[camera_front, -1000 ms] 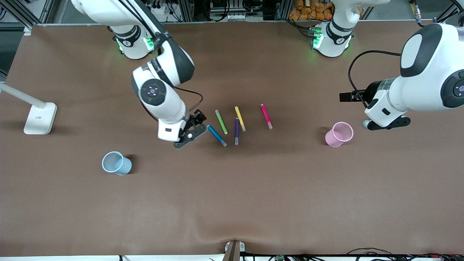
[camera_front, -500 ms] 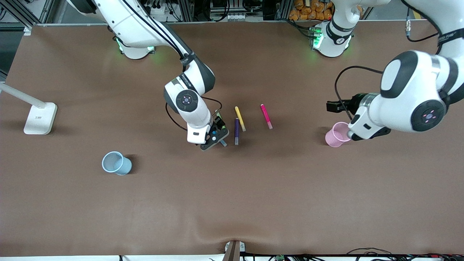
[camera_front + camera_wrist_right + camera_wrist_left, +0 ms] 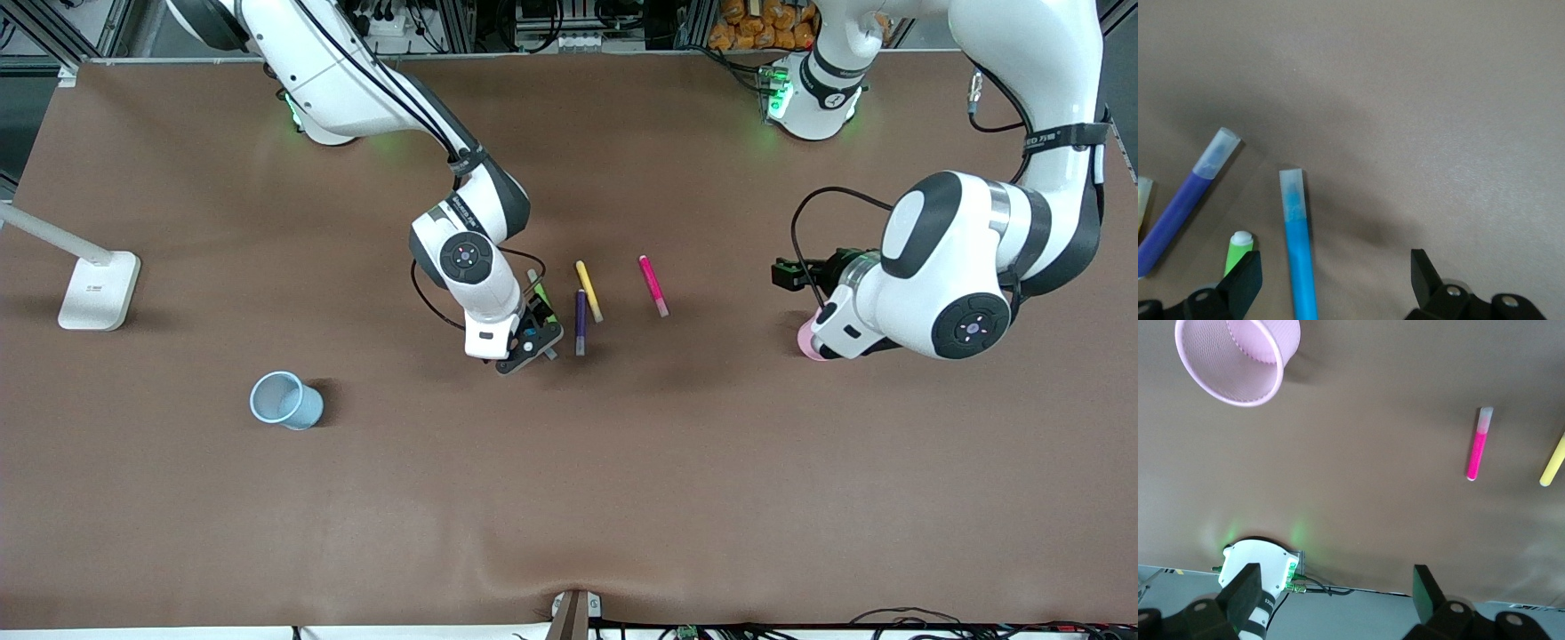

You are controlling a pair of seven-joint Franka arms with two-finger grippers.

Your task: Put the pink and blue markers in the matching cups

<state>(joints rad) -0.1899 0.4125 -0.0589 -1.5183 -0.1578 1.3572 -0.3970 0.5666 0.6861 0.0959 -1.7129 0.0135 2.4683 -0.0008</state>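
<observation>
I next need to grab the blue marker's blue body (image 3: 1300, 260) below its clear cap with my right gripper, to drop the marker into the blue cup.
The blue marker (image 3: 1298, 240) lies on the brown table between the open fingers of my right gripper (image 3: 1335, 280), closer to one finger. In the front view the right gripper (image 3: 529, 338) covers most of it; only its grey cap (image 3: 549, 353) shows. The pink marker (image 3: 653, 285) lies toward the left arm's end of the marker row and also shows in the left wrist view (image 3: 1478, 445). The pink cup (image 3: 1238, 357) stands upright; in the front view the left arm hides most of it (image 3: 805, 341). My left gripper (image 3: 1335, 600) is open and empty, over the table beside the pink cup. The blue cup (image 3: 286, 401) stands toward the right arm's end.
A green marker (image 3: 536, 283), a dark purple marker (image 3: 581, 322) and a yellow marker (image 3: 589, 291) lie close beside the blue one. A white lamp base (image 3: 98, 289) stands at the right arm's end of the table.
My right gripper has moved from beside the blue marker to over it. My left arm has swung toward the pink cup and now covers most of it.
</observation>
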